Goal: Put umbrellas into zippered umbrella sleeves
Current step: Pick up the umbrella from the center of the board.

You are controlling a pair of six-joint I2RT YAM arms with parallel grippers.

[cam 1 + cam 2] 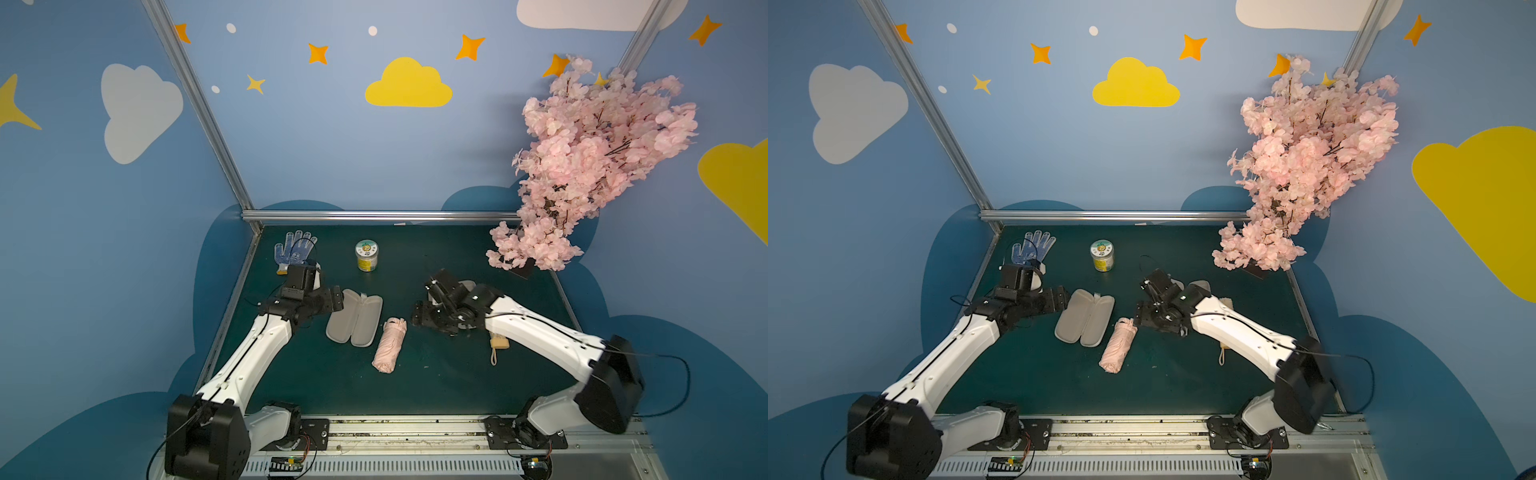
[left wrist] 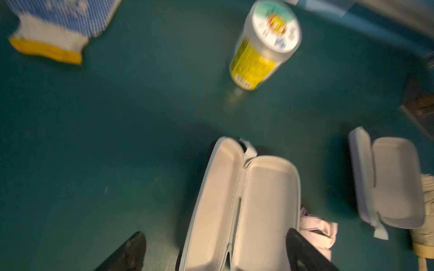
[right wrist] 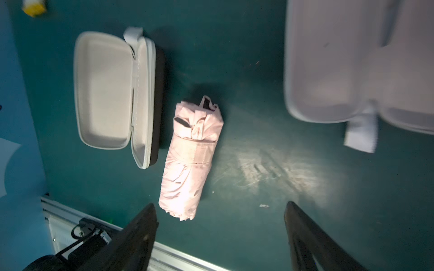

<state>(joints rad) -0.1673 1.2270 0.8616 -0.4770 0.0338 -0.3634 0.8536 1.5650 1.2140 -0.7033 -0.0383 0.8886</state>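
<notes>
My right gripper grabs the pink umbrella (image 1: 389, 345) across the roll by its strap next, leaving the plain end free to enter the sleeve.
A black-shelled zippered sleeve (image 1: 355, 318) (image 1: 1086, 318) lies open at mid-table, pale lining up. My left gripper (image 1: 337, 300) hovers open at its left end; in the left wrist view the fingers (image 2: 131, 251) straddle the sleeve (image 2: 246, 206) without touching it. The pale pink umbrella (image 1: 389, 345) (image 3: 190, 159) lies just right of that sleeve. My right gripper (image 1: 419, 318) (image 3: 220, 205) is open above the mat beside the pink roll, holding nothing. The lilac sleeve (image 2: 394, 183) (image 3: 340, 70) lies open, mostly under my right arm. The beige umbrella (image 1: 498, 343) shows only its handle and loop.
A yellow-labelled jar (image 1: 366, 255) stands at the back centre. A blue-dotted white glove (image 1: 293, 249) lies back left, behind my left wrist. A pink blossom branch (image 1: 582, 166) overhangs the back right corner. Metal rails (image 1: 374, 216) border the green mat.
</notes>
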